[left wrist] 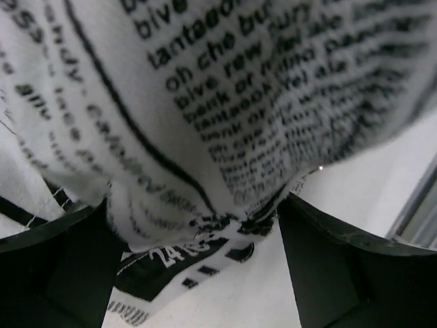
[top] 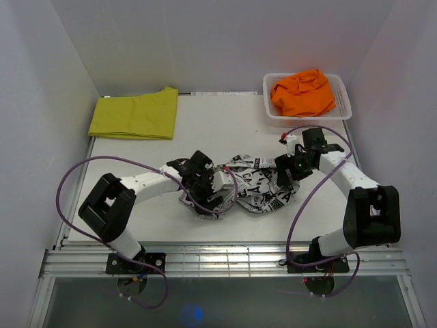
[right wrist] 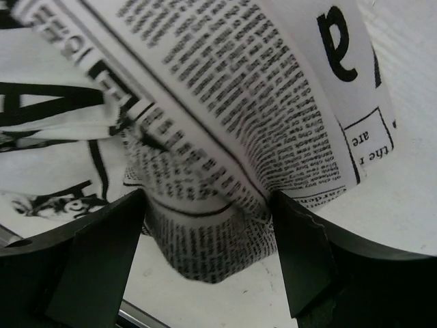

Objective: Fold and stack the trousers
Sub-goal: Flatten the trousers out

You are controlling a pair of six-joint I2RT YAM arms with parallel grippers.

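My left gripper grabs the bunched end of the newspaper-print trousers next, opposite my right gripper, to stretch the trousers out for folding.
The newspaper-print trousers lie crumpled at the table's middle. My left gripper is at their left end. In the left wrist view its jaws stand wide apart, and a bunch of printed cloth hangs between the two black fingers. My right gripper is at their right end, open, with a fold of printed cloth loose between its fingers. The yellow trousers lie folded flat at the back left. The orange trousers sit bunched in the basket.
The white lattice basket stands at the back right corner. White walls close in the table on three sides. A metal rail runs along the near edge by the arm bases. Purple cables loop off both arms.
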